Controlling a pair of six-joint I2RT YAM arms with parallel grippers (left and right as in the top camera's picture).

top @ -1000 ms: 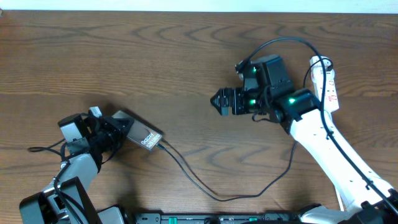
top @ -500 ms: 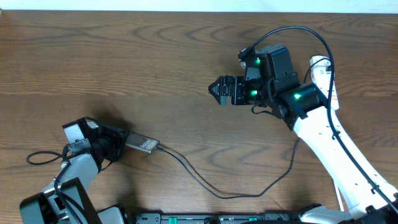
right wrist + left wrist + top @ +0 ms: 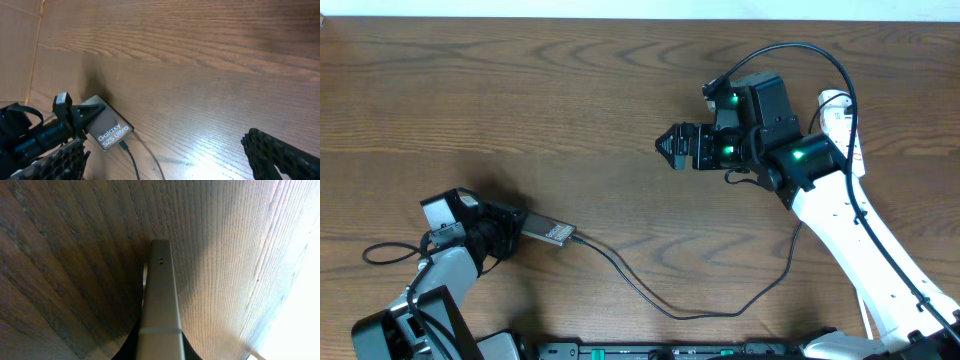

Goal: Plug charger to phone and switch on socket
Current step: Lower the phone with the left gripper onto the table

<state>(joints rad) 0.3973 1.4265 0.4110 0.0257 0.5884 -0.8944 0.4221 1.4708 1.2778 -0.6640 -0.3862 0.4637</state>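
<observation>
The phone's lower edge is touching the tabletop, with the wood grain close beside it, so my left gripper is ready and will let go of the phone.
The phone (image 3: pixel 548 233) is at the front left, held on edge by my left gripper (image 3: pixel 506 228), which is shut on it. In the left wrist view its grey edge (image 3: pixel 160 290) runs out from between the jaws (image 3: pixel 161 352). The right wrist view shows its brown face with white lettering (image 3: pixel 109 132). The charger cable (image 3: pixel 665 312) loops across the front of the table, and its plug tip (image 3: pixel 123 146) sits in the phone's end. My right gripper (image 3: pixel 672 146) is open and empty above mid-table (image 3: pixel 167 162). The white socket (image 3: pixel 848 132) lies at the right edge, partly hidden by the right arm.
The wooden table (image 3: pixel 520 100) fills the view. Thick black robot cables (image 3: pixel 800 50) (image 3: pixel 385 250) arc over the right arm and trail beside the left arm. A dark rail (image 3: pixel 670 350) runs along the front edge.
Over the last second my left gripper turned the phone onto its edge and drew it slightly toward the front left. My right gripper rose and shifted a little to the far side, then stopped.
</observation>
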